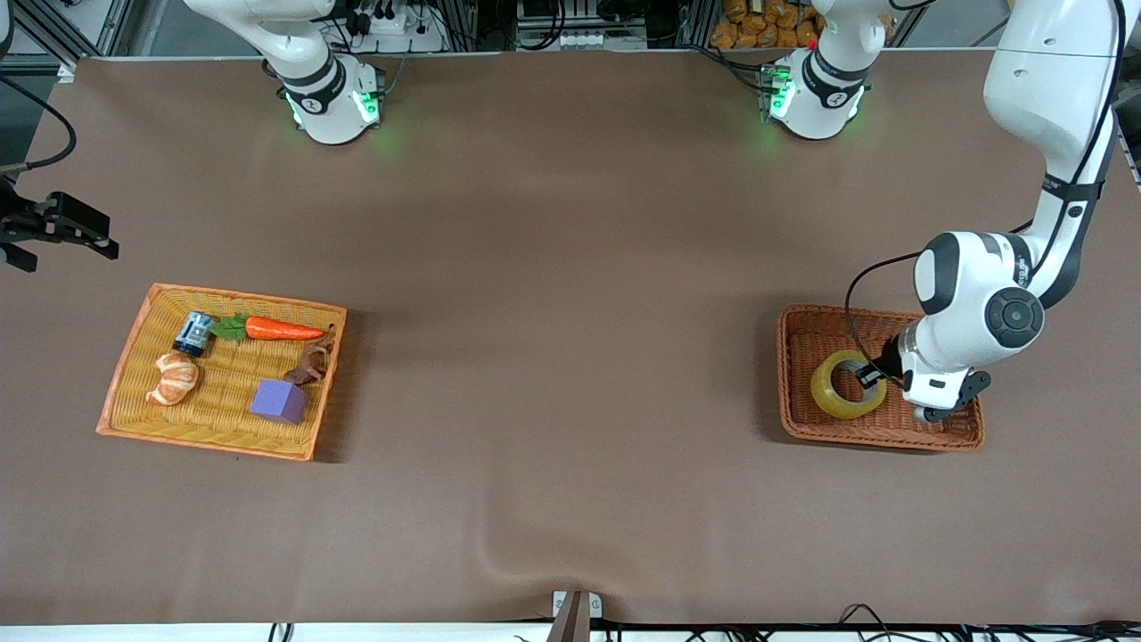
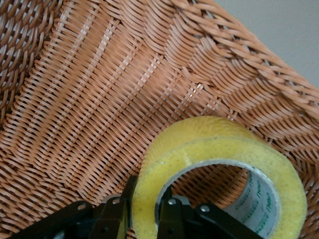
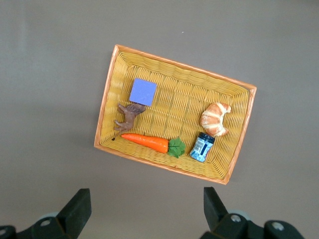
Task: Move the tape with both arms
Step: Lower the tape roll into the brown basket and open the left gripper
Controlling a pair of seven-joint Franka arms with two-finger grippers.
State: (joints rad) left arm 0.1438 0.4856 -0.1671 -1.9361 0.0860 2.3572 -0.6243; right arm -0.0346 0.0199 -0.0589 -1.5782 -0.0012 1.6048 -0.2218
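Observation:
The yellow tape's lower edge (image 1: 840, 408) (image 2: 159, 139) rests on the wicker basket's bottom, so it is time for my left gripper to release the tape now. The tape would stay inside the basket's rim.
The tape (image 1: 833, 392), a yellowish ring with a grey-white core, is in the brown wicker basket (image 1: 882, 439) at the left arm's end of the table. My left gripper (image 1: 869, 377) reaches down into this basket and is shut on the ring's wall. In the left wrist view one finger (image 2: 168, 199) is inside the tape (image 2: 209, 139) and the other is outside it, over the basket floor (image 2: 99, 99); the gripper (image 2: 148, 189) pinches the wall. My right gripper (image 1: 100, 234) is open and empty, waiting over bare table at the right arm's end; it also shows in its wrist view (image 3: 144, 201).
A yellow wicker tray (image 1: 214, 441) lies at the right arm's end, also in the right wrist view (image 3: 174, 64). It holds a croissant toy (image 1: 172, 377), a carrot (image 1: 281, 330), a purple block (image 1: 278, 400), a blue can (image 1: 193, 333) and a brown figure (image 1: 309, 364).

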